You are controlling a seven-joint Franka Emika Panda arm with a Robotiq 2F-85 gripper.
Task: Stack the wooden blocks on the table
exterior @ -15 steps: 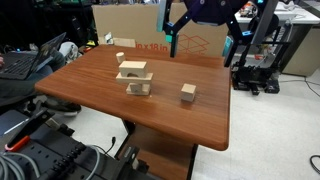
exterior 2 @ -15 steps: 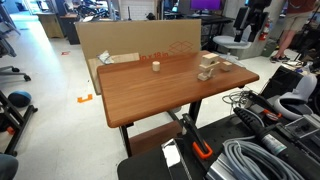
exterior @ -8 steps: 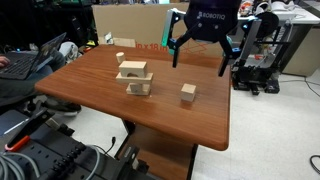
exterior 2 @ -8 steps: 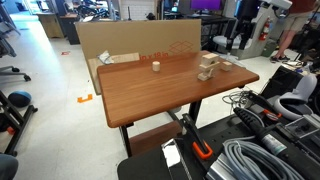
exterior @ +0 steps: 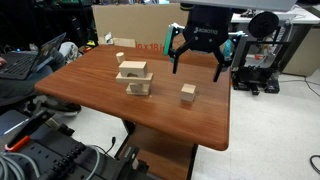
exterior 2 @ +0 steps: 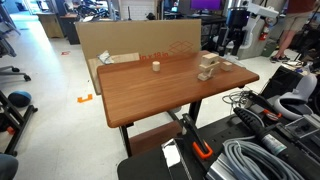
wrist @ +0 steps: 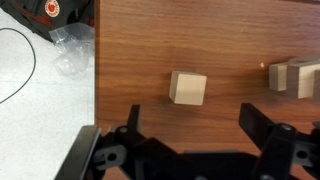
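Note:
My gripper grabs the single wooden cube from above by opposite sides next, since its bottom stays free to set flat on the stack (wrist: 292, 77).
The table (exterior: 110, 95) has a glossy reddish-brown top. A stack of pale wooden blocks (exterior: 135, 78) stands near its middle and also shows in an exterior view (exterior 2: 207, 68). A single wooden cube (exterior: 187, 93) sits apart, toward the table's edge. A third small block (exterior: 120, 57) lies at the far side and also shows in an exterior view (exterior 2: 155, 67). My gripper (exterior: 198, 70) hangs open and empty above the table, just behind the single cube. In the wrist view the cube (wrist: 187, 87) lies just ahead of the open fingers (wrist: 193, 125), and the stack (wrist: 292, 77) is at the right edge.
A large cardboard box (exterior: 135, 25) stands behind the table and also shows in an exterior view (exterior 2: 130, 40). Cables and hoses (exterior 2: 255, 155) lie on the floor beside the table. Equipment racks (exterior: 270, 50) stand near the arm. The table edge (wrist: 97, 80) is left of the cube.
My gripper has come down and toward the table, from a little higher up to just over the table top behind the single cube. The blocks have not moved.

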